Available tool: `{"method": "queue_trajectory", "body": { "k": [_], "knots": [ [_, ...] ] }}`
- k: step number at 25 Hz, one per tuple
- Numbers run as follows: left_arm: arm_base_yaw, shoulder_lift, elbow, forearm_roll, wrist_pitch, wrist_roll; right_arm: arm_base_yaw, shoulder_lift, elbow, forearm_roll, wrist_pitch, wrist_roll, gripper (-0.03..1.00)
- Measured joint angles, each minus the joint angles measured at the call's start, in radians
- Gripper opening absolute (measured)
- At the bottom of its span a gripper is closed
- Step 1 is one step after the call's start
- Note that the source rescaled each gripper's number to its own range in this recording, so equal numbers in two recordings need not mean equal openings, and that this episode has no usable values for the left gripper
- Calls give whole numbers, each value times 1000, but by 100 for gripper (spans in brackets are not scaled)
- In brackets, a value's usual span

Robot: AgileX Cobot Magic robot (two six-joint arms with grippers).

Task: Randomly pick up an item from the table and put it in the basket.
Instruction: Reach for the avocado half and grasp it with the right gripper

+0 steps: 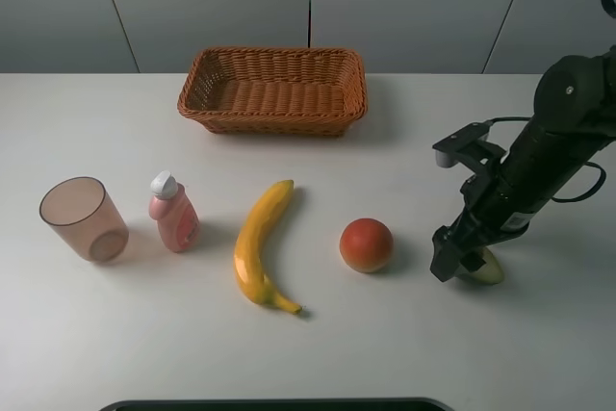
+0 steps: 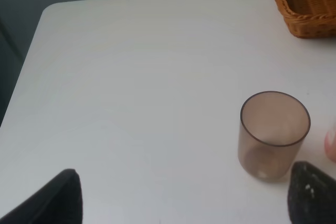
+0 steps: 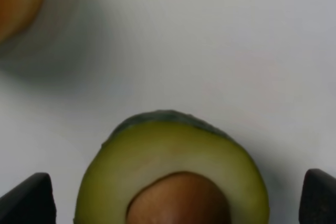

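My right gripper's fingers stand on both sides of the halved avocado (image 1: 486, 268) (image 3: 168, 171), so closing now would catch the avocado and it is time to close.
The halved avocado (image 1: 486, 268) lies on the white table (image 1: 404, 353) at the right, mostly hidden under my right gripper (image 1: 456, 262). In the right wrist view the avocado (image 3: 168, 171) shows yellow-green flesh and a brown pit. It sits between the two open fingertips (image 3: 29, 200), which stand apart from it on either side. The brown wicker basket (image 1: 273, 89) stands at the back middle, with nothing in it. My left gripper (image 2: 184, 198) is open over the table's left part, out of the exterior high view.
An orange-red round fruit (image 1: 366, 244) lies just left of the right gripper. A yellow banana (image 1: 258, 245), a pink bottle (image 1: 172, 211) and a translucent brown cup (image 1: 85, 218) stand in a row to the left. The cup also shows in the left wrist view (image 2: 273, 135).
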Motion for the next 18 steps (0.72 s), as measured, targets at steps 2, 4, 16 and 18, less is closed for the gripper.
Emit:
{"method": "queue_trajectory", "body": {
  "k": [2,4,16,18],
  "knots": [
    [0,0,0,0,0,0,0,4,2,0,-5,3,100],
    [0,0,0,0,0,0,0,4,2,0,-8,5,100],
    [0,0,0,0,0,0,0,4,2,0,-9,25,3],
    [0,0,0,0,0,0,0,4,2,0,-9,27,0]
  ]
}}
